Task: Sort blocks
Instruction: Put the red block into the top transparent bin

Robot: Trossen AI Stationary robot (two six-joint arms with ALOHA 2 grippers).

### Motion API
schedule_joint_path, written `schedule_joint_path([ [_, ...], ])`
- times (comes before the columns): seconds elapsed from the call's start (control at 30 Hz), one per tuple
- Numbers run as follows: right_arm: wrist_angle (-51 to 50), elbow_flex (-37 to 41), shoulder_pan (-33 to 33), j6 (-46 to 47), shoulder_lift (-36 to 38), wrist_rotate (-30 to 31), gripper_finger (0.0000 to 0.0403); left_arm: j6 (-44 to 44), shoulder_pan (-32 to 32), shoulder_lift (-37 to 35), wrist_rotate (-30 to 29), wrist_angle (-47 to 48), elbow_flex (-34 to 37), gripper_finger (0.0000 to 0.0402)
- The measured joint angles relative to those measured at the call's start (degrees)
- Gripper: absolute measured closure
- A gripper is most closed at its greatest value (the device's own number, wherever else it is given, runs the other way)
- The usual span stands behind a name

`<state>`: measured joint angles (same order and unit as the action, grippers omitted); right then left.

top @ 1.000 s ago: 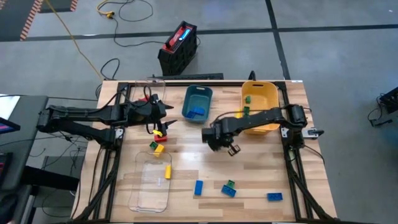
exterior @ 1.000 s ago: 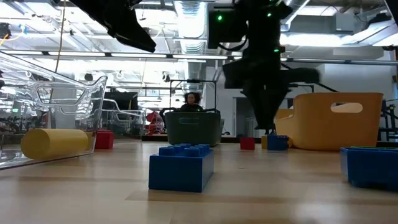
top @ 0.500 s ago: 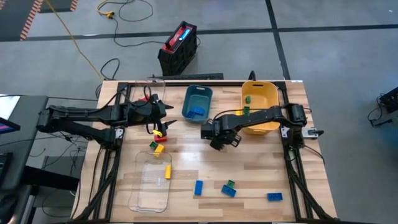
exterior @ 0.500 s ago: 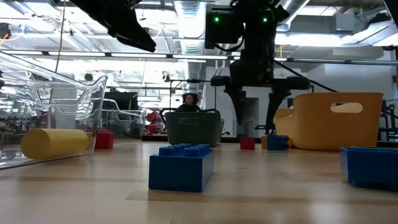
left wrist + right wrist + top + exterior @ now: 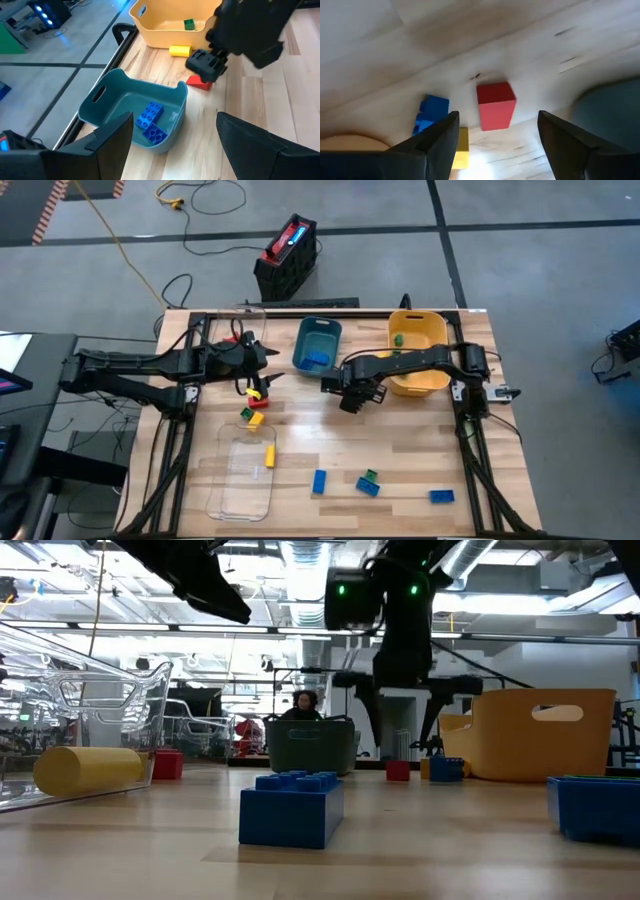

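Observation:
My right gripper should move lower first and then close on the block. Its fingers stop above the red block (image 5: 495, 105), so they would miss if they closed now.
My right gripper (image 5: 350, 392) hangs open over the table between the teal bin (image 5: 318, 345) and the yellow bin (image 5: 418, 345). Straight under it lie a red block (image 5: 495, 105), a blue block (image 5: 431, 115) and a yellow block (image 5: 460, 142); its fingers touch none of them. My left gripper (image 5: 268, 363) waits open above the table's far left, facing the teal bin, which holds blue blocks (image 5: 150, 120). A green block (image 5: 188, 23) lies in the yellow bin. More blocks rest flat on the table: red and yellow ones (image 5: 258, 392), a blue one (image 5: 319, 481), another blue one (image 5: 441, 496).
A clear tray (image 5: 243, 475) at the near left holds a yellow piece (image 5: 269, 457). A second clear tray (image 5: 250, 320) stands at the far left corner. A green and a blue block (image 5: 368, 482) lie near the front edge. A person (image 5: 305, 702) shows beyond the table.
My right gripper has opened: its fingers, together a second ago, now stand wide apart. It has moved toward the table's far edge and the teal bin, pointing down.

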<state>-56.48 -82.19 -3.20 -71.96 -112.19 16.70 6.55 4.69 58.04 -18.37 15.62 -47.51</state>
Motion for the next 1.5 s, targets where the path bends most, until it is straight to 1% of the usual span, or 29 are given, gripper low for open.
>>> schedule_joint_path([
  [0.23, 1.93, -0.01, -1.08, -0.63, -3.66, 0.11, 0.0129, -0.18, -0.03, 0.01, 0.01, 0.13, 0.0, 0.0123],
  [0.4, 3.77, -0.06, -1.53, -0.57, -4.53, -0.3, 0.015, -0.18, -0.09, 0.02, 0.01, 0.44, 0.0, 0.0123],
  [0.53, 2.12, -0.04, -1.93, -1.38, -6.37, -0.51, 0.0187, -0.15, -0.09, 0.02, 0.0, 0.47, 0.0, 0.0123],
  [0.67, 1.3, -0.35, -2.05, -1.59, -7.8, 0.02, 0.024, -0.15, -0.09, 0.02, 0.0, 0.48, 0.0, 0.0123],
  [0.8, 1.49, -0.31, -1.24, -1.55, -7.53, 0.38, 0.0285, -0.13, -0.09, 0.02, 0.02, 0.61, 0.0, 0.0123],
  [0.93, 1.41, -0.15, -0.61, -1.19, -6.8, 0.45, 0.0287, 0.09, -0.09, 0.02, 0.0, 0.88, 0.0, 0.0123],
  [1.07, 1.42, -0.01, 0.1, 1.55, -5.55, 1.28, 0.028, 0.11, -0.09, 0.02, 0.02, 0.92, 0.0, 0.0123],
  [1.27, 2.18, -0.02, 1.35, 4.56, -0.85, 2.54, 0.0282, 0.96, -0.09, 0.02, 0.0, 2.8, -0.02, 0.0123],
  [1.37, 5.69, -0.02, 1.86, 7.74, 2.85, 2.35, 0.0284, 1.65, -0.09, 0.02, 0.28, 3.04, 0.0, 0.0123],
  [1.4, 7.57, -0.02, 1.83, 9.9, 4.45, 0.99, 0.0284, 2.07, -0.09, 0.02, 1.07, 3.06, 0.0, 0.0123],
  [1.43, 9.71, -0.02, 1.6, 12.44, 6.04, -1.66, 0.0284, 2.41, -0.09, 0.03, 1.96, 3.06, 0.0, 0.0123],
  [1.5, 14.72, -0.02, 0.84, 18.42, 9.61, -9.04, 0.0284, 3.06, -0.11, 0.22, 2.91, 3.02, 0.0, 0.0123],
])
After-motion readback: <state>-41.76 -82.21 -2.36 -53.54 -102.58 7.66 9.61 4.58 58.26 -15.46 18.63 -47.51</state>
